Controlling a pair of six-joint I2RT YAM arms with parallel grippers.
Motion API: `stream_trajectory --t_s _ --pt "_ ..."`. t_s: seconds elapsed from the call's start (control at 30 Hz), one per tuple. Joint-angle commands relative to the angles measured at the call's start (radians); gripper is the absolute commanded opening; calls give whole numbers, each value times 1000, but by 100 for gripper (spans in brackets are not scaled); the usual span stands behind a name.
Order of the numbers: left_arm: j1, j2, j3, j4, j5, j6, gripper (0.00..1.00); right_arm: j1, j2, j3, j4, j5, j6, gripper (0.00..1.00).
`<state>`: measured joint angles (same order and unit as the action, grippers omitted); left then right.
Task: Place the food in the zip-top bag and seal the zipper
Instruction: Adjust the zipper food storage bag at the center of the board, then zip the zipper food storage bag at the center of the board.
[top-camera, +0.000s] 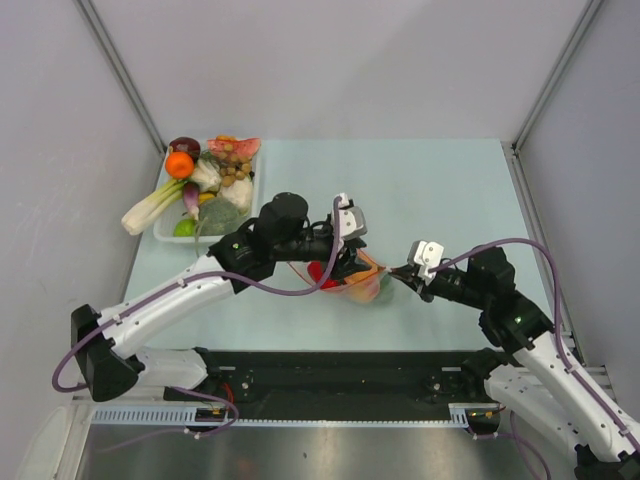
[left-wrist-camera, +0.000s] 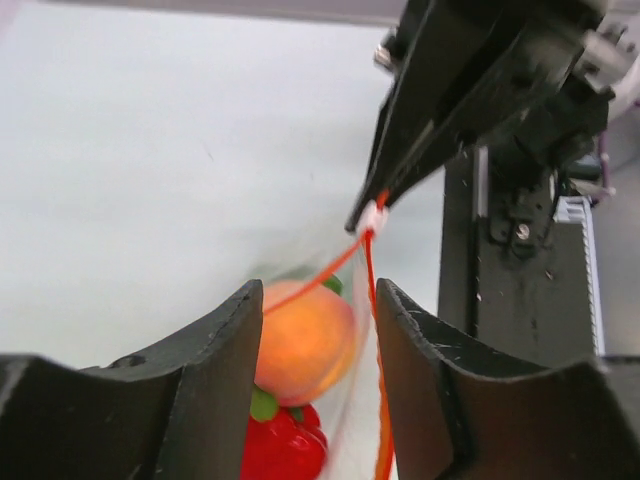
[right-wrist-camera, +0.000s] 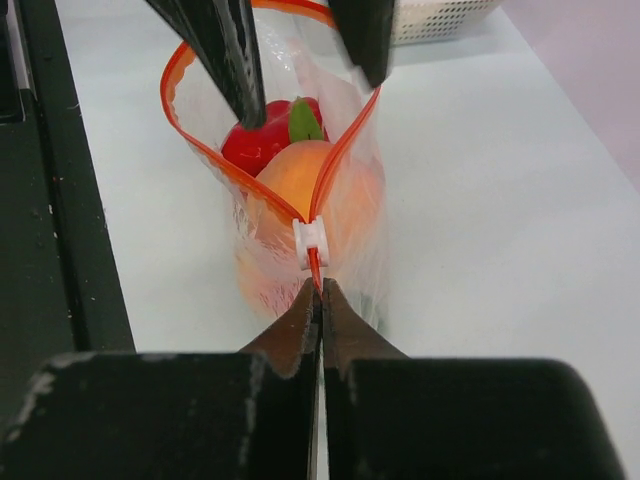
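The left gripper should reach for and grab the zip-top bag's white slider (top-camera: 386, 270) (left-wrist-camera: 372, 218) to seal the zipper, while the zipper end stays in the right gripper.
The clear zip-top bag (top-camera: 362, 287) stands on the table with its mouth open. A red pepper (right-wrist-camera: 255, 145) and an orange peach (right-wrist-camera: 300, 178) lie inside it. The red-orange zipper (right-wrist-camera: 172, 105) rims the mouth, and its white slider (right-wrist-camera: 311, 243) sits at the near end. My right gripper (right-wrist-camera: 320, 290) is shut on the zipper end just behind the slider. My left gripper (left-wrist-camera: 318, 295) is open over the mouth. Both of its fingers (right-wrist-camera: 230, 55) are above the rim, and both zipper strips (left-wrist-camera: 376, 330) run between them toward the slider.
A white tray (top-camera: 162, 233) at the back left holds more toy food: a leek (top-camera: 150, 207), an orange (top-camera: 179, 164) and several others. A black rail (top-camera: 330, 375) runs along the table's near edge. Grey walls close in the back and sides.
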<state>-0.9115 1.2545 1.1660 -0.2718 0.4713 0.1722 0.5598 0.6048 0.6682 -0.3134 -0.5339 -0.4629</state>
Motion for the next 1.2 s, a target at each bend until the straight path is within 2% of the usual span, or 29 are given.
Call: stream_trajectory --t_s 0.0,0.1,0.37,0.73,0.83,0.87,0.97,1.17 --pt "-15 5 99 33 -28 127 63 6 10 45 74 35 61 0" --pt "-43 31 124 19 -8 185 72 8 10 48 80 49 93 0" --pt "-89 118 188 -47 44 285 67 6 4 47 83 90 127 0" --pt "-95 192 241 -104 27 309 42 6 4 51 91 112 161 0" --pt "-96 189 235 -104 21 313 30 6 1 54 85 114 164 0" --pt "-96 187 228 -96 15 313 22 6 0 54 83 115 164 0" --pt "-84 178 219 -109 10 306 12 8 -7 56 80 124 168 0" --pt "2 143 161 -148 17 296 8 6 -30 56 60 161 187 0"
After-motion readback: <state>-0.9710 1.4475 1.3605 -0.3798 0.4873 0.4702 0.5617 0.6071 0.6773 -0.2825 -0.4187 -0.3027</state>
